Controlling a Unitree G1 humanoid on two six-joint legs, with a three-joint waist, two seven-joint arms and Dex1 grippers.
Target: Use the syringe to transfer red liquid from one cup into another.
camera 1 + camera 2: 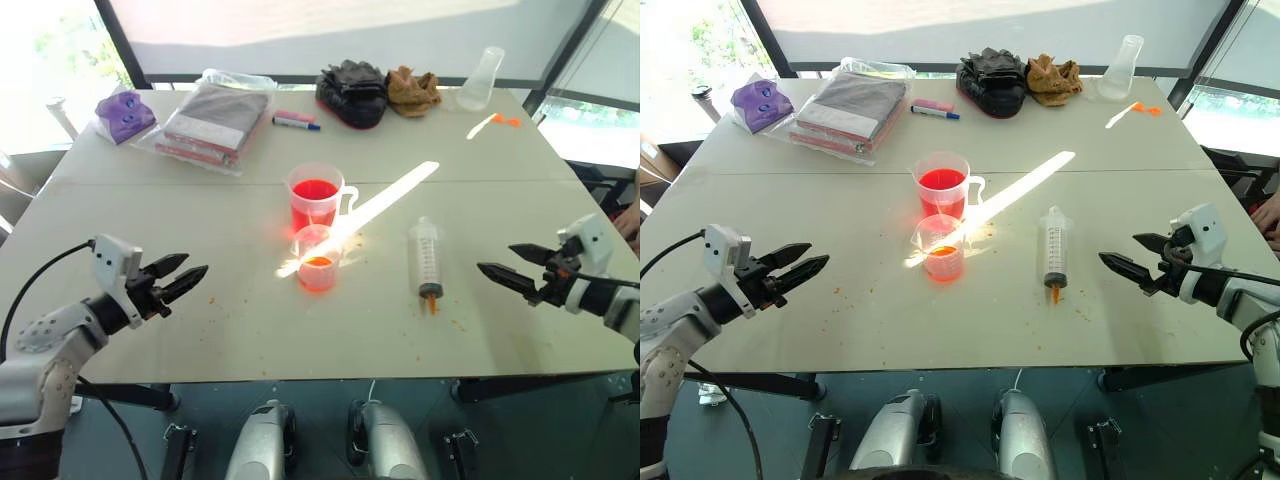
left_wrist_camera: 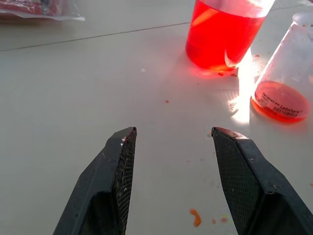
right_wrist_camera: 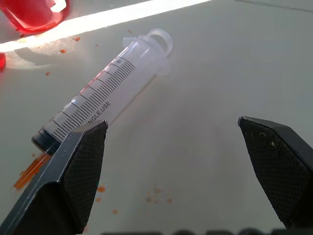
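The right gripper grabs the syringe by its printed body (image 1: 427, 257) next to use it, since red liquid smears the syringe's tip (image 1: 432, 304) and drops speckle the table beside it.
The clear syringe (image 1: 426, 257) lies flat on the white table (image 1: 200, 320), right of centre, its orange tip toward the front edge. Its printed barrel (image 3: 98, 98) also shows in the right wrist view. A handled beaker (image 1: 316, 198) holding red liquid (image 1: 315, 192) stands mid-table. Just in front of it sits the short cup (image 1: 317, 259) with a shallow layer of red liquid (image 2: 279, 100). My left gripper (image 1: 186, 277) hovers open at the front left, pointing toward the cups. My right gripper (image 1: 502, 264) hovers open at the front right, a short way from the syringe. Neither holds anything.
Along the far edge lie a purple object (image 1: 124, 114), a bagged cloth bundle (image 1: 212, 118), markers (image 1: 296, 121), black gloves (image 1: 352, 93), a brown cloth (image 1: 413, 90) and a clear conical flask (image 1: 481, 78). Orange drops speckle the table near the syringe tip (image 3: 29, 171).
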